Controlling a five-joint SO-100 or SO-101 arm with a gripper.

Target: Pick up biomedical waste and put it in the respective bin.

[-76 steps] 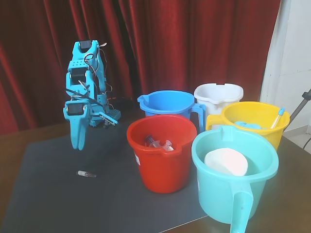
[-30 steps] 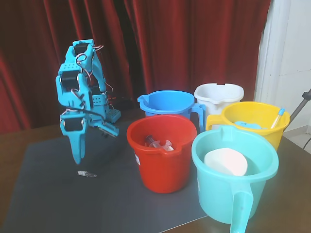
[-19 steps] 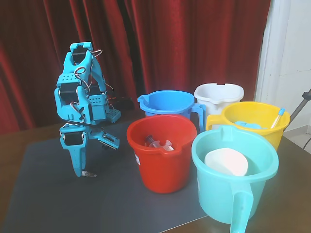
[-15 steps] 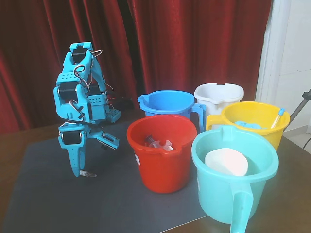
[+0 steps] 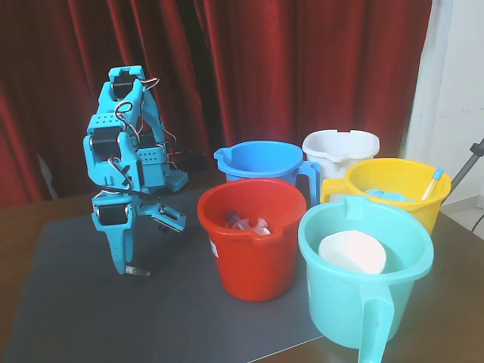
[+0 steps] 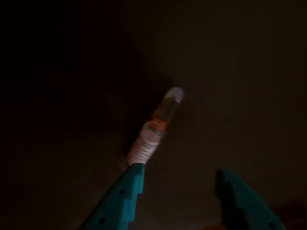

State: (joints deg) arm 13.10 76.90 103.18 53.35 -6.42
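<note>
I need to pick up the vial by its whitish end (image 5: 131, 269) with my gripper next, to drop the slim vial into the blue bucket (image 5: 261, 160).
The biomedical waste, a slim clear vial (image 5: 138, 270) with a whitish end, lies on the dark grey mat (image 5: 68, 302) at the left. In the wrist view the vial (image 6: 156, 127) lies slanted, with its white ribbed end touching the tip of the left finger (image 6: 122, 199). My teal gripper (image 5: 151, 249) points down at the mat with its jaws spread open. One finger tip stands right beside the vial and the other is splayed out to the right. In the wrist view the gripper (image 6: 180, 173) is open and holds nothing.
Several buckets stand to the right in the fixed view: red (image 5: 249, 265) holding clear syringe-like items, blue (image 5: 261, 175), white (image 5: 340, 147), yellow (image 5: 393, 198), and teal (image 5: 344, 310) with a white object inside. A red curtain hangs behind.
</note>
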